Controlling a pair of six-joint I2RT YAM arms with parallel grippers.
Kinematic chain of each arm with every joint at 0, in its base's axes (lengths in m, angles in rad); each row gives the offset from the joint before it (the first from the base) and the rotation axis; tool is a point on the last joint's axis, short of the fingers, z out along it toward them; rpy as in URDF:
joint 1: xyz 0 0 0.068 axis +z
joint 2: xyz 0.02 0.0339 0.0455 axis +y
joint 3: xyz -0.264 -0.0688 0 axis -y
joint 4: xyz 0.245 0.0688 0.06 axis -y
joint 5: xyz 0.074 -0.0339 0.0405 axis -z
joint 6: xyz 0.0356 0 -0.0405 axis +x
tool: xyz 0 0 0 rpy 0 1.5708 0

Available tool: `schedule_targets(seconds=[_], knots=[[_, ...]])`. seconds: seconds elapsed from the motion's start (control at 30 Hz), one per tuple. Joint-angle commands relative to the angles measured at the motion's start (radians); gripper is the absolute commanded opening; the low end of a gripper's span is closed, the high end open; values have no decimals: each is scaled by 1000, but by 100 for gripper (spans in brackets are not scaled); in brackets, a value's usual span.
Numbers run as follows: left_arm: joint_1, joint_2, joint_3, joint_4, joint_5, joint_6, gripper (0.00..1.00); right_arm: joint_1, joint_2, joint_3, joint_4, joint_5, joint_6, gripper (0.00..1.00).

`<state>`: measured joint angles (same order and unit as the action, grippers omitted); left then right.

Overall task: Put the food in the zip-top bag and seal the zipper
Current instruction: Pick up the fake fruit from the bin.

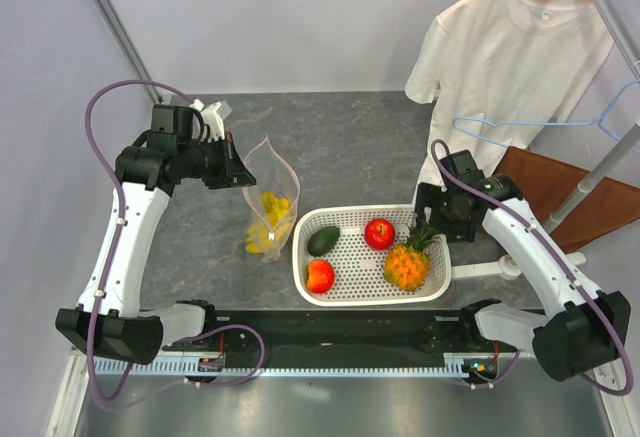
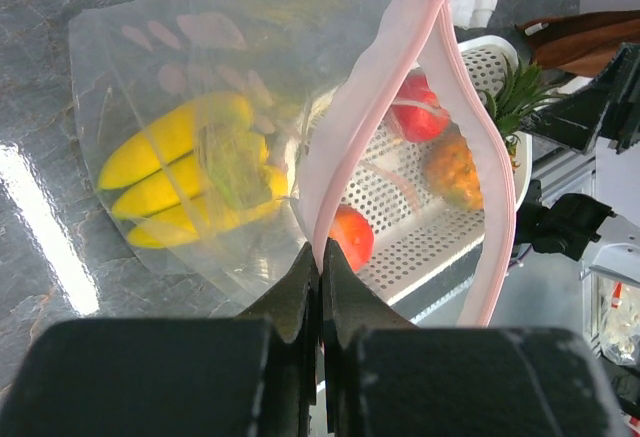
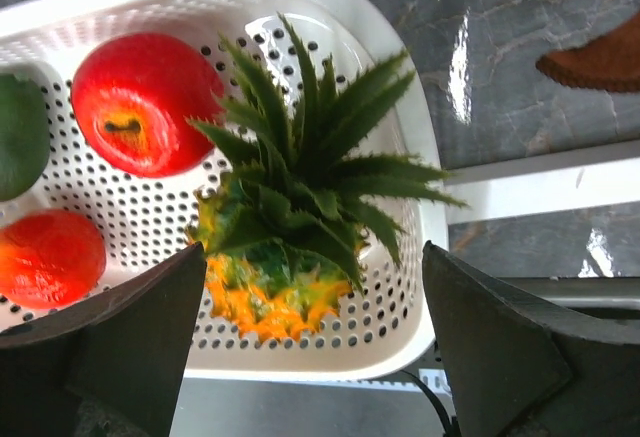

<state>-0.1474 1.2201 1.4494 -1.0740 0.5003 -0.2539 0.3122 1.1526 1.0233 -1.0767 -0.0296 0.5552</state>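
The pineapple's orange body needs to stay free to enter the zip-top bag (image 1: pixel 268 202) first. My right gripper should next grab the pineapple by its green top (image 1: pixel 421 235).
My left gripper (image 1: pixel 236 164) is shut on the pink zipper strip (image 2: pixel 345 137) of the clear zip-top bag (image 1: pixel 268 202) and holds its mouth up and open. The yellow banana bunch (image 1: pixel 268 219) lies inside the bag, also in the left wrist view (image 2: pixel 175 182). The orange pineapple (image 1: pixel 408 262), red apple (image 1: pixel 379 233), red-orange fruit (image 1: pixel 320 276) and dark green avocado (image 1: pixel 322 241) lie in the white basket (image 1: pixel 345 293). My right gripper (image 1: pixel 443 215) is open, hovering over the pineapple's green crown (image 3: pixel 310 157).
A white T-shirt (image 1: pixel 505 57) hangs on a hanger at the back right, with a blue hanger (image 1: pixel 610 122) and a brown cloth (image 1: pixel 570 192) beside it. The black rail (image 1: pixel 340 332) runs along the near edge.
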Motion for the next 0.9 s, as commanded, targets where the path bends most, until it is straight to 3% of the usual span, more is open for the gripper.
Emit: schedule_targets(seconds=[0.0, 0.33, 0.63, 0.73, 0.87], knots=[[0, 9, 11, 32, 17, -25, 2, 2, 62, -6, 101, 13, 51, 94], [0, 1, -4, 32, 7, -28, 2, 2, 153, 0, 195, 2, 68, 88], [0, 22, 5, 34, 17, -31, 2, 2, 188, -48, 205, 89, 54, 88], [0, 22, 3, 36, 17, -35, 2, 1, 206, -26, 221, 80, 31, 77], [0, 21, -1, 37, 15, -31, 2, 1, 200, 23, 207, 33, 3, 44]])
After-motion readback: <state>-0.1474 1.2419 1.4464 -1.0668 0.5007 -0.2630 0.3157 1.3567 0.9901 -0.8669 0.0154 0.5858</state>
